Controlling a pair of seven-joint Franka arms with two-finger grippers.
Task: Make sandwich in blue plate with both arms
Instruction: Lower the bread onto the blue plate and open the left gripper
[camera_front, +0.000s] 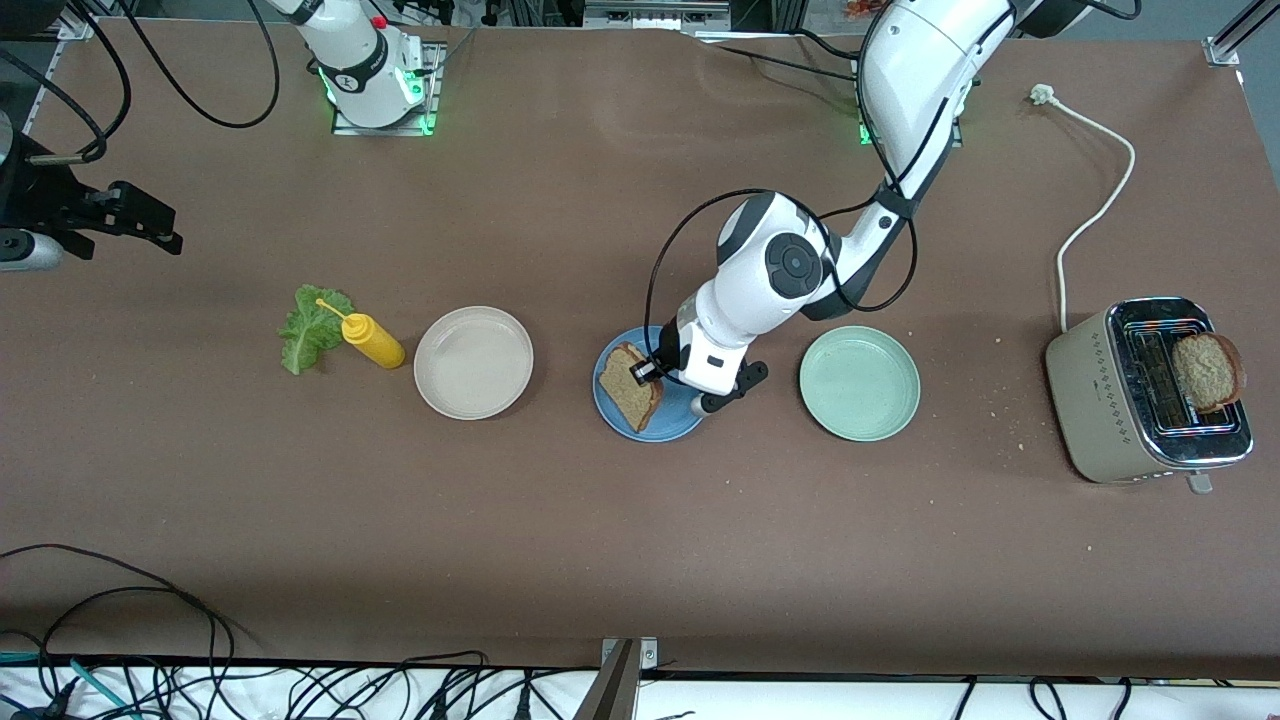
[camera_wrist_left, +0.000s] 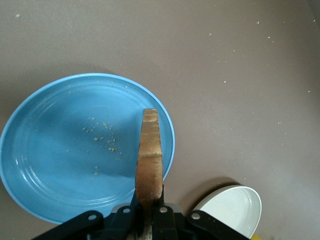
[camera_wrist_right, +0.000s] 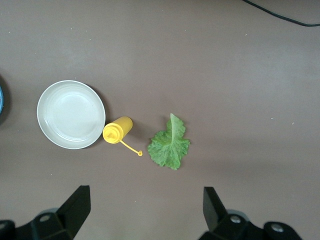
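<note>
The bread slice's lower edge (camera_front: 630, 420) hangs over the blue plate, inside the plate's rim, so the slice would lie there. It is time for my left gripper to open.
My left gripper (camera_front: 652, 372) is shut on one edge of a brown toasted bread slice (camera_front: 630, 386) and holds it tilted over the blue plate (camera_front: 682, 424). In the left wrist view the slice (camera_wrist_left: 150, 155) shows edge-on between the fingers of the left gripper (camera_wrist_left: 149, 212), above the plate (camera_wrist_left: 60, 150), which carries only crumbs. A green lettuce leaf (camera_front: 312, 328) lies flat on the table toward the right arm's end. My right gripper (camera_front: 150, 225) hangs open and empty high over that end; its wrist view looks past the right gripper (camera_wrist_right: 145, 210) at the leaf (camera_wrist_right: 170, 145).
A yellow squeeze bottle (camera_front: 372, 340) lies between the lettuce and a beige-white plate (camera_front: 473, 362). A pale green plate (camera_front: 859, 383) sits beside the blue one. A toaster (camera_front: 1110, 400) at the left arm's end holds another bread slice (camera_front: 1208, 370); its white cord (camera_front: 1095, 215) runs across the table.
</note>
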